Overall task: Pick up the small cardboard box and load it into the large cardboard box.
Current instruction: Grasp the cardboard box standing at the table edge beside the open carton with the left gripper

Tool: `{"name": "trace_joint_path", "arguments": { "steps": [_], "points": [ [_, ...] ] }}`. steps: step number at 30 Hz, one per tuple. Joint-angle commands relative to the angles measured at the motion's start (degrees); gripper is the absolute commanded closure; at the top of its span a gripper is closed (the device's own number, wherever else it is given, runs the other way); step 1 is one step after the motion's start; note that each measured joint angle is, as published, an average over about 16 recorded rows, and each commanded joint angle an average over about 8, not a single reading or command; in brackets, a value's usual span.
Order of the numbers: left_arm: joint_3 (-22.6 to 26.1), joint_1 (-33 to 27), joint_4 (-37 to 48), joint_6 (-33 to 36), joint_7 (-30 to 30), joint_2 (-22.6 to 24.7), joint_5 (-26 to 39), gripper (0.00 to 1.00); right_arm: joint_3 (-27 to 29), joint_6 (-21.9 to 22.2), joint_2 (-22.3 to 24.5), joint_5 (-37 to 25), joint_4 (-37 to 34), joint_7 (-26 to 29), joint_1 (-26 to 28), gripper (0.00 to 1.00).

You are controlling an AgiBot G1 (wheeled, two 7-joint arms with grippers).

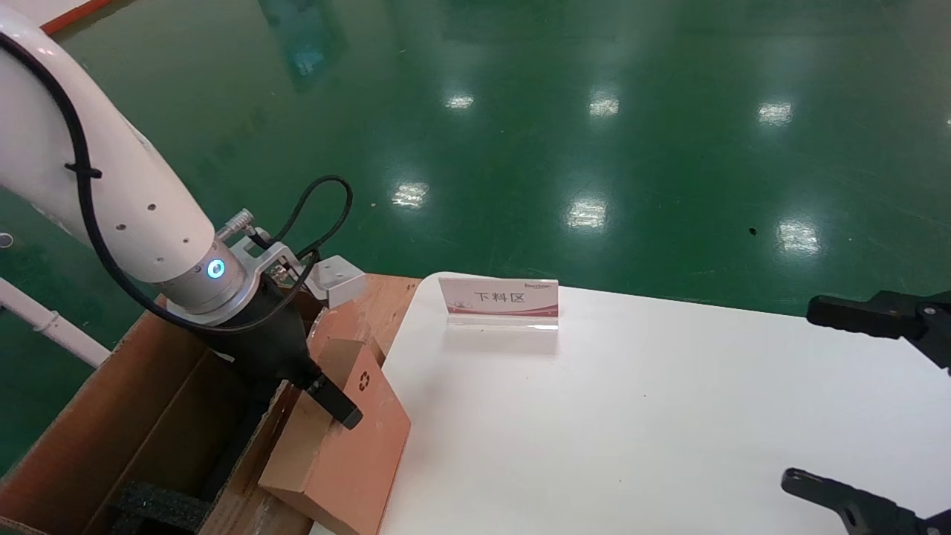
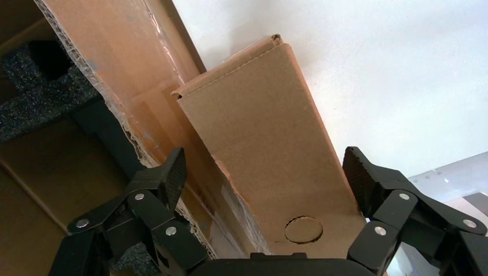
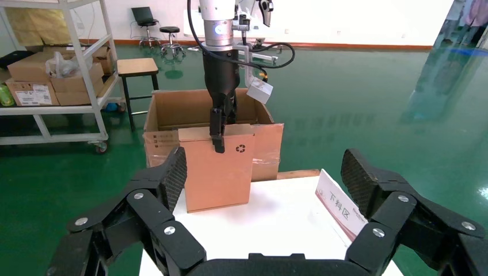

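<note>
My left gripper will next grab the small cardboard box across its narrow panel with the round cutout, so it can load it into the large box (image 1: 143,428).
The small cardboard box (image 1: 349,446) (image 2: 270,144) (image 3: 221,169) is orange-brown with a black recycling symbol. It stands on edge at the white table's left edge, against the large cardboard box's taped flap (image 2: 115,75). My left gripper (image 1: 327,386) (image 2: 266,172) (image 3: 217,135) is open and straddles the small box's upper end. One finger (image 2: 359,178) sits by the box's table-side face. The other finger (image 2: 172,172) stands apart from the box, over the flap. The large cardboard box (image 1: 148,416) (image 3: 265,138) is open, left of the table. My right gripper (image 1: 817,401) (image 3: 265,172) hangs open and empty over the table's right side.
A sign stand with Chinese characters (image 1: 499,299) (image 3: 339,210) sits at the white table's (image 1: 631,416) far edge. Black foam (image 1: 160,509) (image 2: 40,98) lines the carton. A pale wooden board (image 1: 386,297) lies behind the small box. Shelving (image 3: 57,75) and a stool (image 3: 138,66) stand beyond the carton.
</note>
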Motion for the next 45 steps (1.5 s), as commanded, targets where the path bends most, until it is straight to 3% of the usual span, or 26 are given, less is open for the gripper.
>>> {"name": "trace_joint_path", "arguments": {
  "steps": [1,30,45],
  "points": [
    [-0.05,0.00,0.00,0.03,0.02,0.00,0.00,1.00,0.00,0.00,0.00,0.00,0.00,0.00,0.00,1.00],
    [-0.44,-0.49,0.83,0.08,0.64,0.28,0.10,1.00,-0.01,-0.01,0.00,0.00,-0.01,0.00,0.01,1.00],
    [-7.62,-14.94,3.62,-0.17,4.36,-0.27,0.48,1.00,-0.07,-0.02,0.01,0.03,-0.06,-0.04,0.04,1.00]
  ]
}}
